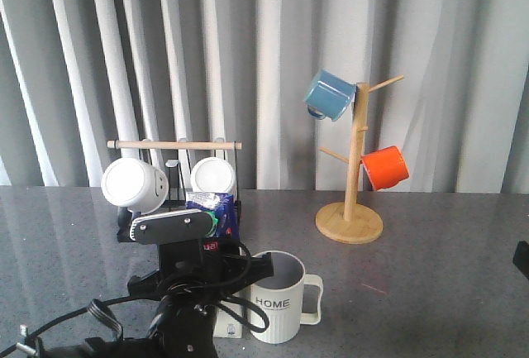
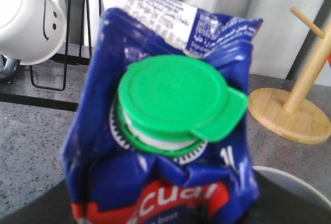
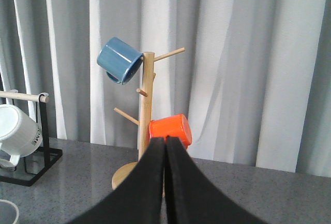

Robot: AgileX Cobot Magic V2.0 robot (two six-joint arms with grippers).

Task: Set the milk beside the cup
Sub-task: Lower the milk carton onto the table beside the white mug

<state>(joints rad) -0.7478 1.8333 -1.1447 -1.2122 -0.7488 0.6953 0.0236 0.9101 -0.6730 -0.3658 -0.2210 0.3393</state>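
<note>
The milk's white lower edge (image 1: 229, 334) is touching the table beside the cup (image 1: 277, 296), so my left gripper should open now, and that would let go of the milk.
The milk (image 2: 170, 131), a blue carton with a green round cap (image 2: 173, 100) and a red label, fills the left wrist view. My left gripper (image 2: 155, 214) is shut on it, with dark finger edges showing at both sides. In the front view the milk's top (image 1: 216, 209) sticks up behind my left arm (image 1: 186, 292). The cup (image 1: 277, 296), a cream ribbed mug lettered "HOME", stands just right of it. The cup's rim (image 2: 292, 180) shows beside the milk. My right gripper (image 3: 165, 144) is shut and empty, off to the right.
A wooden mug tree (image 1: 351, 217) holds a blue mug (image 1: 329, 96) and an orange mug (image 1: 386, 168) at the back right. A black rack with a wooden bar (image 1: 173, 145) holds glossy white mugs (image 1: 134, 184) behind the milk. Curtains hang behind the table.
</note>
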